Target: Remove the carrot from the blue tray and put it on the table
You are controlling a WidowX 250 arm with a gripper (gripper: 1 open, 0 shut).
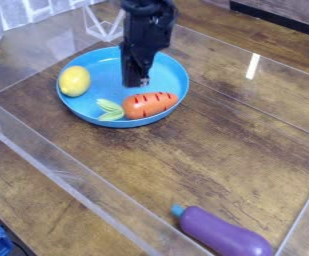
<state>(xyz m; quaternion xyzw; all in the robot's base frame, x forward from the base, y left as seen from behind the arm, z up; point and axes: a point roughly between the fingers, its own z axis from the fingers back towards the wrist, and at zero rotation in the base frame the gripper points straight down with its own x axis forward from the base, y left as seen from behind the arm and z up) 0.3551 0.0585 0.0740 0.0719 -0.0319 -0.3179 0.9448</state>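
Note:
The carrot in the blue tray is below my gripper's closed fingers, so I need to open them before I grab the carrot's orange body.
The orange carrot lies on its side in the front part of the round blue tray, its light green top pointing left. My gripper hangs straight down over the middle of the tray, just behind and above the carrot. Its fingers are shut with nothing between them, and they do not touch the carrot. The dark wood table stretches out to the right and front of the tray.
A yellow lemon sits in the left part of the tray. A purple eggplant lies on the table near the front right. Clear plastic walls bound the table on the left and front.

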